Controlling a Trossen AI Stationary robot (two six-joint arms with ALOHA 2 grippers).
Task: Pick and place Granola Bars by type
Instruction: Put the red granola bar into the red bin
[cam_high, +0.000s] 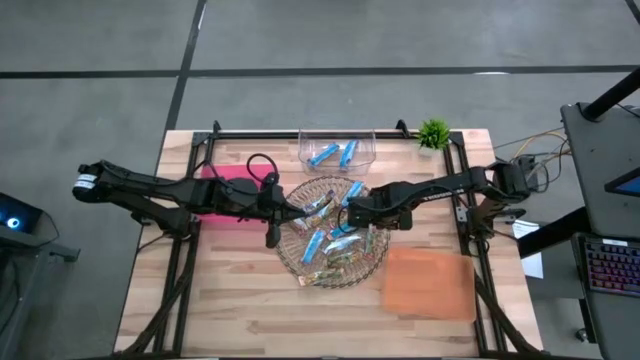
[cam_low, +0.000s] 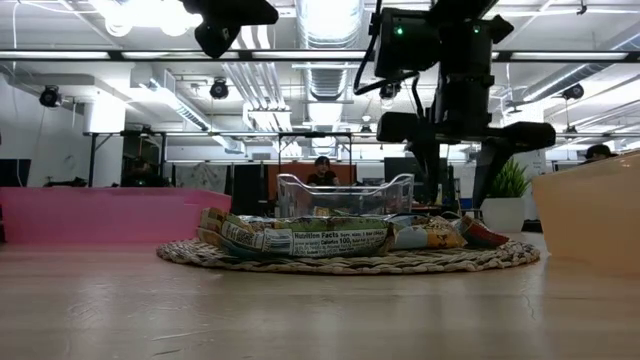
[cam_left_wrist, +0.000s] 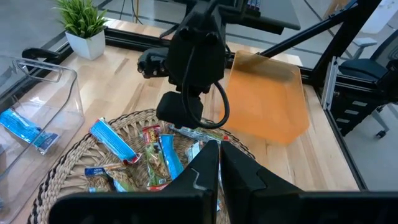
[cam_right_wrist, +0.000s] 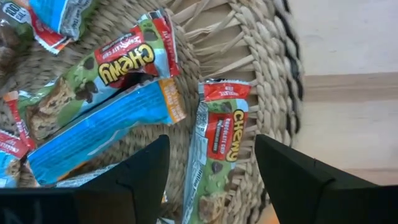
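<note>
The robot's right fingers are above the green-and-red Chewy bar (cam_right_wrist: 219, 140) and the woven tray (cam_right_wrist: 270, 68), so the right gripper needs to lower first and then close on the bar.
Several granola bars (cam_high: 335, 240) in blue, green and silvery wrappers lie heaped on the round wicker tray (cam_high: 300, 262). Two blue bars (cam_high: 335, 153) lie in the clear bin (cam_high: 368, 147) at the far edge. My right gripper (cam_right_wrist: 211, 142) hangs open above the tray's right part and points down. Its fingers stand on either side of a green-and-red Chewy bar (cam_right_wrist: 219, 134) that lies near the tray's rim. My left gripper (cam_high: 272, 238) is shut and holds nothing, raised at the tray's left edge.
A pink bin (cam_high: 228, 195) stands left of the tray. An orange bin (cam_high: 430, 282) stands at the near right. A small potted plant (cam_high: 433, 133) sits at the far right corner. Bare wooden tabletop (cam_high: 230, 300) lies in front of the tray.
</note>
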